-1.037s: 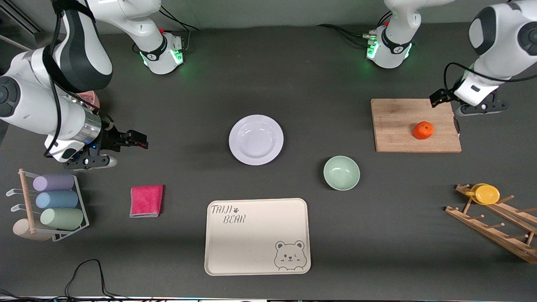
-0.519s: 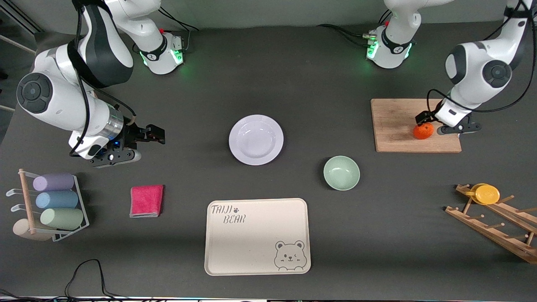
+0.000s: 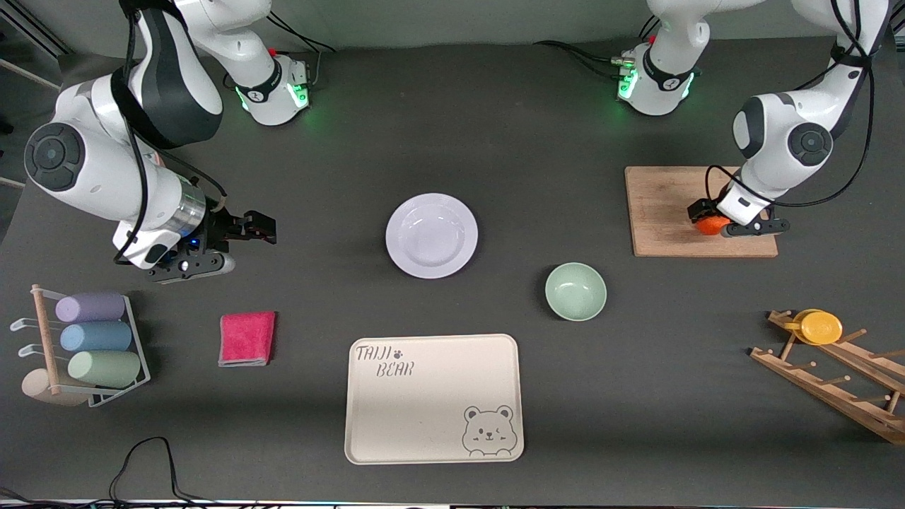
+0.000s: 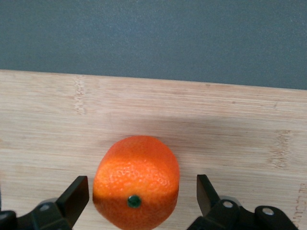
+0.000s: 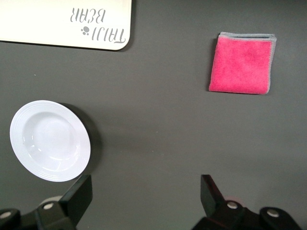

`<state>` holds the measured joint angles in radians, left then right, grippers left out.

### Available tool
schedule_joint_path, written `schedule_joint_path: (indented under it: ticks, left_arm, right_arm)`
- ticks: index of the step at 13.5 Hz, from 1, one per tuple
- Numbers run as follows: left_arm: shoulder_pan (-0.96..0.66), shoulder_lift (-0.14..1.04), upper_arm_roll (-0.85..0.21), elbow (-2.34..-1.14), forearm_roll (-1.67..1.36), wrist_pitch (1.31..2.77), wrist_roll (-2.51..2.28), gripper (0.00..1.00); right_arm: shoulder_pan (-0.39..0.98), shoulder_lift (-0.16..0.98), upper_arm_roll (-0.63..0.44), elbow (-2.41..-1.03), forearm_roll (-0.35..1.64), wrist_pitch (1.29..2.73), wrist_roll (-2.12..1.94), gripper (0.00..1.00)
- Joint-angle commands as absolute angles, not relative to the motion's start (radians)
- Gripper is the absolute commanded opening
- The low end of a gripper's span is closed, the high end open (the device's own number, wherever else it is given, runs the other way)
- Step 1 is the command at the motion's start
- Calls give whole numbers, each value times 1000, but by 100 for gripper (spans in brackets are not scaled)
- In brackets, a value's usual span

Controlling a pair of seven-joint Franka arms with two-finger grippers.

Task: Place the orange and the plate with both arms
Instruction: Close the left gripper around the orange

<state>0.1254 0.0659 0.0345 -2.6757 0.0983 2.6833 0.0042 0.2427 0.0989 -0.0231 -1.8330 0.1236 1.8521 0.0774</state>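
The left gripper's fingers are low beside the orange point(image 3: 709, 225) over the cutting board point(image 3: 664, 212), so the left gripper should close on the orange now.
The orange point(image 3: 709, 225) sits on a wooden cutting board point(image 3: 664, 212) at the left arm's end of the table. My left gripper point(image 3: 713, 220) is open and low around it. In the left wrist view the orange point(image 4: 136, 179) lies between the two fingers point(image 4: 74, 199) with a gap on each side. The white plate point(image 3: 431, 235) lies at the table's middle and also shows in the right wrist view point(image 5: 50, 140). My right gripper point(image 3: 260, 227) is open and empty over bare table between the plate and the right arm's end, as its wrist view point(image 5: 144, 196) shows.
A pale-green bowl point(image 3: 575, 291) and a cream bear tray point(image 3: 433, 399) lie nearer the camera than the plate. A pink cloth point(image 3: 247, 338) and a cup rack point(image 3: 85, 346) are at the right arm's end. A wooden rack with a yellow mug point(image 3: 820, 327) is at the left arm's end.
My left gripper has come from the board's edge down over the orange and now straddles it. My right gripper moved toward the plate, then held still.
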Motion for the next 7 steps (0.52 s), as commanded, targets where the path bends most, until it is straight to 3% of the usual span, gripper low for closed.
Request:
schedule_joint_path:
  ticks: [1,2,3,7]
  left_arm:
    - [133,51,35,-2694,107,2695,5,90]
    - [133,48,35,-2694,107,2694,9,14]
    - [132,49,35,-2692,107,2694,9,0]
    - [132,41,35,-2691,107,2680,12,0]
  right_arm:
    - [247,95,-26,-1832,135,1864,90,100]
    - [247,95,-25,-1832,138,1867,94,100]
    - [247,95,-25,-1833,170,1867,94,100]
    - [249,100,-26,-1844,273,1865,94,100]
